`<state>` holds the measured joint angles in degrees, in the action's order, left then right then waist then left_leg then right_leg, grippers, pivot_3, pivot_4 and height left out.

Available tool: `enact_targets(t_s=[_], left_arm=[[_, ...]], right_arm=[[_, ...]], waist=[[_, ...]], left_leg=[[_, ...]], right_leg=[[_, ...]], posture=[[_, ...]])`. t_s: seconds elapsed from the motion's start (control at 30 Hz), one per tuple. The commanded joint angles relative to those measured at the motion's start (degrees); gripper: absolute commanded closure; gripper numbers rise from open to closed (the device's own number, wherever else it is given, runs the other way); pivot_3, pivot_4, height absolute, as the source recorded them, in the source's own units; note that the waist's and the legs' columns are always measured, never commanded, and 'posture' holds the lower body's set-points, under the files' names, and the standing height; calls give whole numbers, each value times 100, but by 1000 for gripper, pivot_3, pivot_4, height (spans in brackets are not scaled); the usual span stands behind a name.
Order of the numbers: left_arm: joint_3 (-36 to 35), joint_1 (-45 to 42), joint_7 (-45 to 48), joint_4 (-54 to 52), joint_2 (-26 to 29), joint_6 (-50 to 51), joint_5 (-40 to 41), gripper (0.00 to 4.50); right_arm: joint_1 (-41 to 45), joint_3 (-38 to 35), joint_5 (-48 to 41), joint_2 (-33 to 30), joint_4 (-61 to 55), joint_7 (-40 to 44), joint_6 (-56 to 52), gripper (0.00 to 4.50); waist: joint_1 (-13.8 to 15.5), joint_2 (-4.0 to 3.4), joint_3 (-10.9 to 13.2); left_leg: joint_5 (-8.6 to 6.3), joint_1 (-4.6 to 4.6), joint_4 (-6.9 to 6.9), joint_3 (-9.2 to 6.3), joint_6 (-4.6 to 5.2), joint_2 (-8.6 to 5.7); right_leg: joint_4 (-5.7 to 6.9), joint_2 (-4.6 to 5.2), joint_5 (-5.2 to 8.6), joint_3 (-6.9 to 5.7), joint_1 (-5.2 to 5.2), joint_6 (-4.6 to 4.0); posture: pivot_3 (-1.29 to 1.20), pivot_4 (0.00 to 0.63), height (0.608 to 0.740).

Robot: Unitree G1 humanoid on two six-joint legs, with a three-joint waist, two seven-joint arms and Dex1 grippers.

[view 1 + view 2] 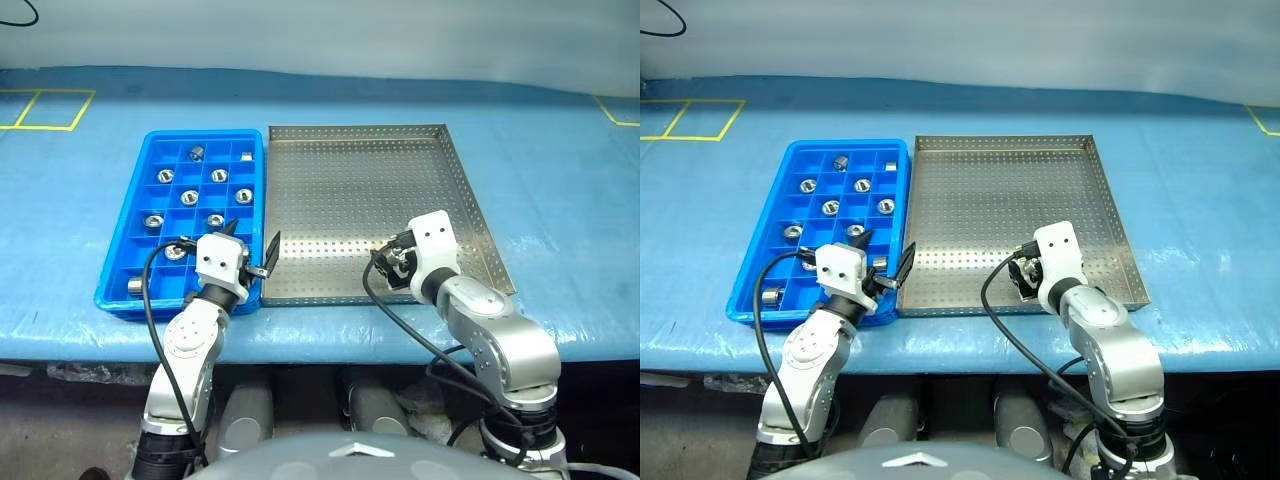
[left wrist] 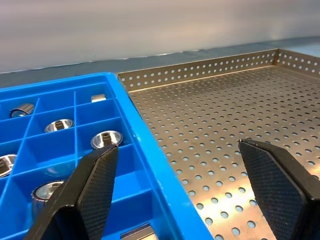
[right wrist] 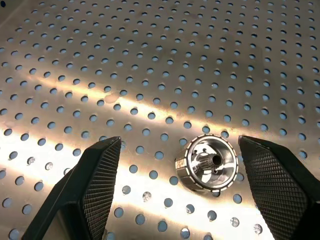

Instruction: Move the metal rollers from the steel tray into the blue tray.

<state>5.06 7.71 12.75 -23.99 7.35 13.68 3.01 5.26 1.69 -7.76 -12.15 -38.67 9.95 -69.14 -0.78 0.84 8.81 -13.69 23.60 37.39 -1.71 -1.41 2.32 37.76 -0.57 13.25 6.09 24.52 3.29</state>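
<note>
The metal roller is still below my fingertips in the right wrist view, so it isn't time to close yet. My right gripper should lower first, then close on the roller.
The blue tray (image 1: 205,135) lies on the left, with several metal rollers (image 1: 219,176) standing singly in its compartments. Beside it on the right is the steel tray (image 1: 350,190). My left gripper (image 1: 252,235) is open and level, straddling the blue tray's right rim near its front corner, with one finger over the compartments and the other over the steel tray (image 2: 225,130). Low over the steel tray's front right part, my right gripper (image 1: 392,258) tilts downward. It is open, and one roller (image 3: 206,162) lies on the perforated floor between its fingers (image 3: 95,190), touching neither.
Both trays sit on a table covered in blue sheeting (image 1: 560,180). Yellow tape marks (image 1: 50,110) run at the far left and far right. The steel tray's low rim (image 2: 200,70) rises at its far side.
</note>
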Motion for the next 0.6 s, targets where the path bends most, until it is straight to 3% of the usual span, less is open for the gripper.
enact_targets(t_s=[0.03, 0.6], left_arm=[[18, -66, 20, -40, 7, -22, 55, 286], [16, -50, -76, -54, -85, -60, 34, 286]], right_arm=[[-57, -211, -15, 53, -2, -74, 287, 524], [-180, -246, -58, 208, 1425, 27, 1519, 524]], waist=[[-3, 0, 0], [11, 3, -2]], left_leg=[[0, 0, 0, 0, 0, 0], [0, -2, 2, -1, 0, 0]], right_leg=[[0, 0, 0, 0, 0, 0], [0, -2, -1, 2, -4, 2]], posture=[[71, 150, 740], [107, 150, 740]])
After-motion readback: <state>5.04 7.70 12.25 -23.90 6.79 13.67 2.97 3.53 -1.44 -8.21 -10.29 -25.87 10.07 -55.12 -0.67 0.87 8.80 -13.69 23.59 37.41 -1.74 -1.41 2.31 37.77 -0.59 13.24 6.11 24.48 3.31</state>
